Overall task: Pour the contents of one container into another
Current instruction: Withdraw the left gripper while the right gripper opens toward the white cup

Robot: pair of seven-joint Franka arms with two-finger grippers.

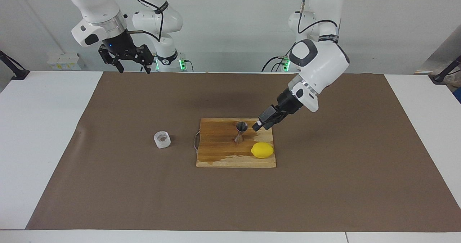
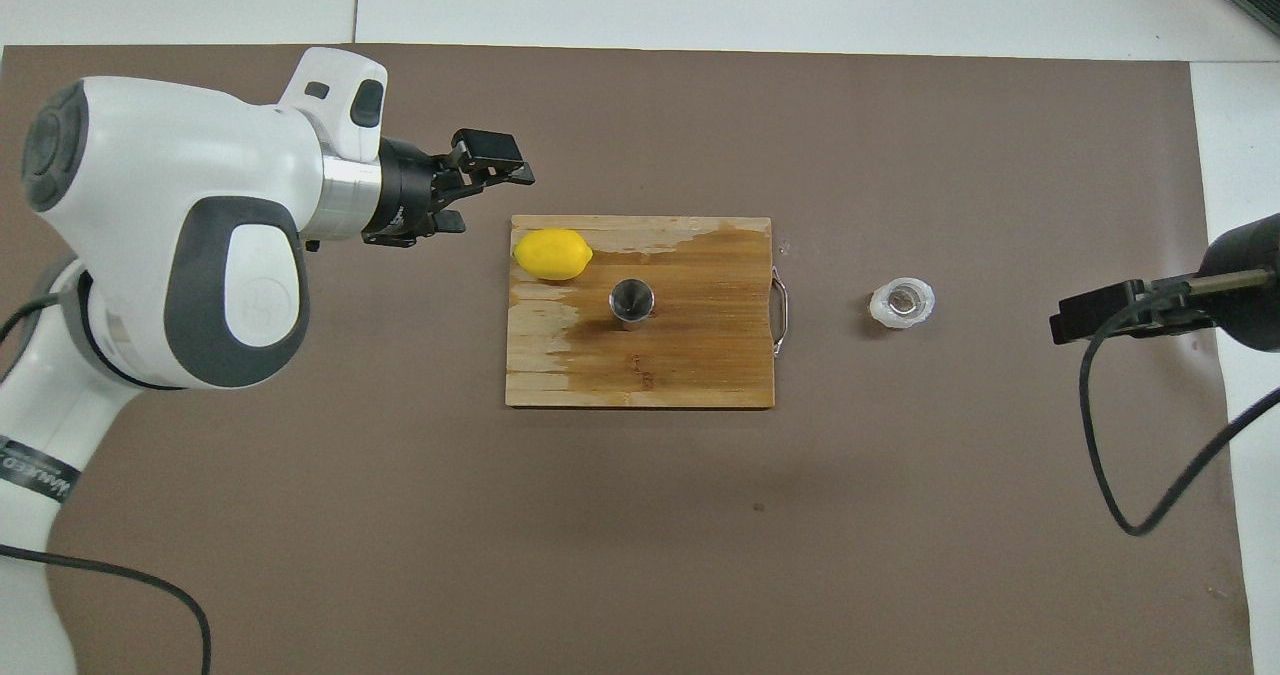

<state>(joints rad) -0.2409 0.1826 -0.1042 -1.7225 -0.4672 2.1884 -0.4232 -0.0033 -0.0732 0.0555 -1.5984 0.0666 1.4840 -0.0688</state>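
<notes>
My right gripper grips the cup by its side [image 2: 884,313] next, which leaves the squat translucent cup's opening [image 2: 905,301] free to pour.
The squat translucent whitish cup [image 1: 162,139] stands upright on the brown mat, beside the wooden cutting board [image 1: 216,153] toward the right arm's end; it also shows in the overhead view [image 2: 902,302], brownish inside. The steel hourglass jigger [image 1: 241,131] stands upright on the board [image 2: 700,365], seen from above as a round mouth [image 2: 632,301]. My left gripper [image 1: 258,125] is open and empty, held well above the table, just off the board's corner by the lemon; it also shows in the overhead view [image 2: 490,195]. My right gripper [image 1: 131,66] is open and empty, raised high and waiting.
A yellow lemon [image 1: 262,150] lies on the board's corner toward the left arm's end. A wire handle [image 1: 196,141] sticks out of the board toward the cup. The brown mat [image 1: 324,185] covers the white table. A cable hangs from the right arm [image 2: 1100,435].
</notes>
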